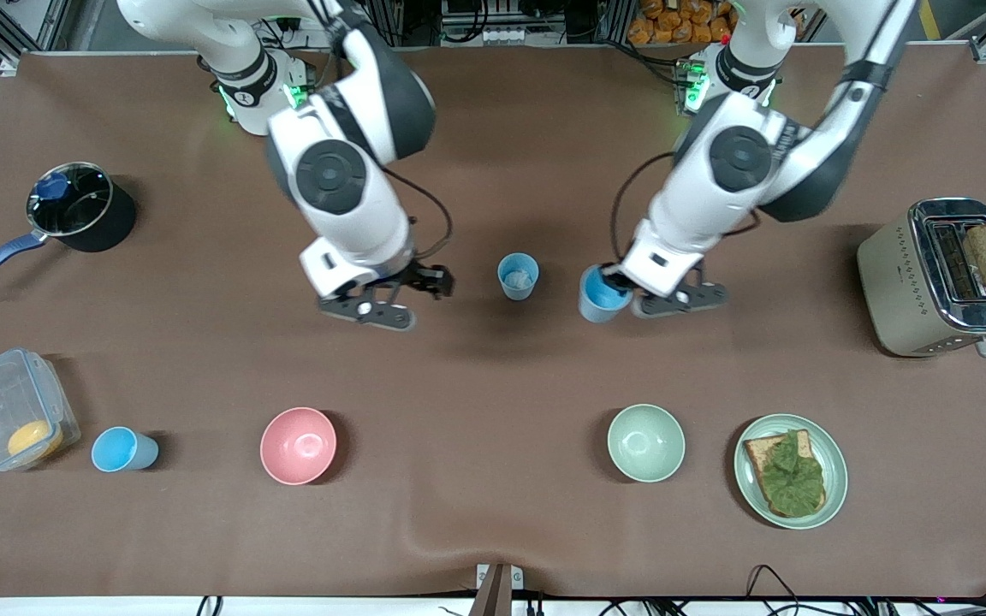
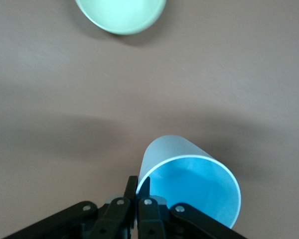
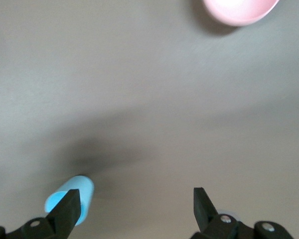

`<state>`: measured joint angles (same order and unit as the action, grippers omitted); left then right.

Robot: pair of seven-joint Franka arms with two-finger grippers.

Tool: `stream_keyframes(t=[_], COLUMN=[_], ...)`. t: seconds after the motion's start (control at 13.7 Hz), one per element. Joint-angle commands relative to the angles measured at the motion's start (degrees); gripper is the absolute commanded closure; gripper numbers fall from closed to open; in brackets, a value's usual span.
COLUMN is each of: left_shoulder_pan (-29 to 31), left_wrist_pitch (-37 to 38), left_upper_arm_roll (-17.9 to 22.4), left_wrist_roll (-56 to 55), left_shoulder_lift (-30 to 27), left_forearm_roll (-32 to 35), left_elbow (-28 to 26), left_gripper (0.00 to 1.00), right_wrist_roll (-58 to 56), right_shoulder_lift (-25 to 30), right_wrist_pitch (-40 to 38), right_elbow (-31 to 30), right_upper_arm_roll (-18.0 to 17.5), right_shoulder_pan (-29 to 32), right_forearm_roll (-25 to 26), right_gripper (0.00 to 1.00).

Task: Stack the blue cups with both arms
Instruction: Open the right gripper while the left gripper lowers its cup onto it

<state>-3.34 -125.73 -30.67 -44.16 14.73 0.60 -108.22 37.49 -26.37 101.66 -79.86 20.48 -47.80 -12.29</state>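
Observation:
The held blue cup [image 1: 599,298] hangs tilted beside the standing cup's rim [image 1: 518,269], so releasing is too early. My left gripper moves it over that rim first.
My left gripper [image 1: 621,287] is shut on the rim of a blue cup [image 1: 602,297] and holds it tilted, well above the table. In the left wrist view one finger is inside the cup [image 2: 189,186] and one outside, at the gripper [image 2: 138,191]. A second blue cup [image 1: 517,275] stands upright on the table beside it, toward the right arm's end; it also shows in the right wrist view [image 3: 72,195], partly hidden by a finger. My right gripper [image 1: 418,299] is open and empty beside that cup, its fingers wide apart [image 3: 134,206]. A third blue cup [image 1: 122,449] stands beside the clear container.
A pink bowl [image 1: 298,445] and a pale green bowl [image 1: 645,442] stand nearer the front camera. A plate with toast [image 1: 791,470], a toaster [image 1: 938,278], a black saucepan [image 1: 80,210] and a clear container [image 1: 9,411] stand toward the table's ends.

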Motion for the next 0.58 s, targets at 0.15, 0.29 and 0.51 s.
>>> stream_keyframes(t=[0.15, 0.29, 0.51], left_shoulder_pan=[-8.9, -11.3, -12.6], left_wrist_pitch=[1.2, 1.2, 1.1], left_upper_arm_roll=[0.4, 0.5, 0.5], left_wrist_roll=[-8.1, -11.2, -14.6], left_shoulder_lift=[7.9, 12.0, 14.2], left_forearm_roll=[0.6, 3.1, 6.1], left_elbow=[5.3, 7.3, 8.3], left_gripper=[1.0, 1.0, 1.0], right_wrist_roll=[-20.7, -30.1, -42.2], right_shoulder_lift=[7.6, 9.9, 14.1], right_wrist_pitch=[-7.2, -10.9, -10.8], right_elbow=[-0.3, -0.9, -5.1], right_upper_arm_roll=[0.4, 0.4, -0.4], right_shoulder_pan=[12.6, 18.7, 26.2], right_forearm_roll=[1.1, 1.2, 1.3], right_gripper=[0.0, 0.0, 0.0])
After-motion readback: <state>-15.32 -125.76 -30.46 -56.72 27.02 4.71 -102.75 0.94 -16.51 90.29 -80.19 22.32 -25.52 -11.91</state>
